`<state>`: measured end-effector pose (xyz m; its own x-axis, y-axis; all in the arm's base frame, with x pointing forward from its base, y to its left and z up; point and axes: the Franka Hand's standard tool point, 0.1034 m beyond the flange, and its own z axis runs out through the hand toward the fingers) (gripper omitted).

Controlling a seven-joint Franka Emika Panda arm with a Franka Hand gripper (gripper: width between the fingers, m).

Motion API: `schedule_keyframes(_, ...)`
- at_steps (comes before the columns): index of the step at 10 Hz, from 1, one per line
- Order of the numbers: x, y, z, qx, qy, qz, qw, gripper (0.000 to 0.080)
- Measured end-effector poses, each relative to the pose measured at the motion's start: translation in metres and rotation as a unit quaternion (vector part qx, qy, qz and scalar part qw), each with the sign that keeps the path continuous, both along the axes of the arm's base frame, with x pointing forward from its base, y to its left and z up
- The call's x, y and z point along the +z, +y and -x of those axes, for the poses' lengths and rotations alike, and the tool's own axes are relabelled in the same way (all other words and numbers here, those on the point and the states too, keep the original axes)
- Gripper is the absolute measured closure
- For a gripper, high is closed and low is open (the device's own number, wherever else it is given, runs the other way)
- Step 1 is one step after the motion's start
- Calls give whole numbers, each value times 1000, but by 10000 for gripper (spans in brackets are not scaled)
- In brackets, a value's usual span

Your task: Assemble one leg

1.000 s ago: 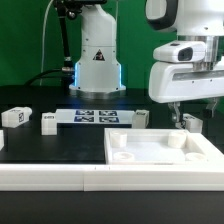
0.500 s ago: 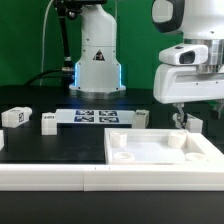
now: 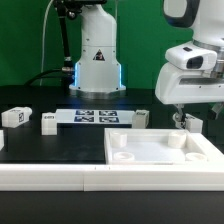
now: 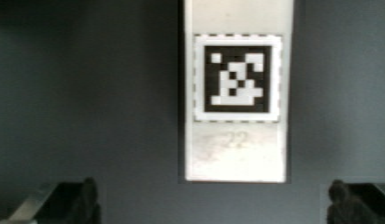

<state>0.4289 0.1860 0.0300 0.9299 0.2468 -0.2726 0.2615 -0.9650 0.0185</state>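
Note:
My gripper will next grab the leg by its tagged end (image 4: 237,128) to assemble it onto the white panel.
A leg (image 4: 237,90), a short white post with a black-and-white tag on its face, lies flat on the dark table in the wrist view. My gripper (image 4: 221,205) is open and empty. Its two dark fingers (image 4: 68,203) stand wide apart, clear of the leg's near end. In the exterior view my gripper (image 3: 181,120) hangs low at the right, just behind the large white panel (image 3: 160,152). A small white leg (image 3: 195,123) lies right beside it there.
Other white legs lie on the table at the exterior view's left (image 3: 15,117) (image 3: 48,123), and one (image 3: 141,118) near the panel's back edge. The marker board (image 3: 97,116) lies flat in front of the robot base (image 3: 97,60).
The arm has shifted toward the exterior view's right and come down a little. The parts on the table have not moved.

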Motion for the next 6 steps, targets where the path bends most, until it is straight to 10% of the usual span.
schedule_keyframes(6, -6, 0, -6, -14, 165, 58, 985, 150)
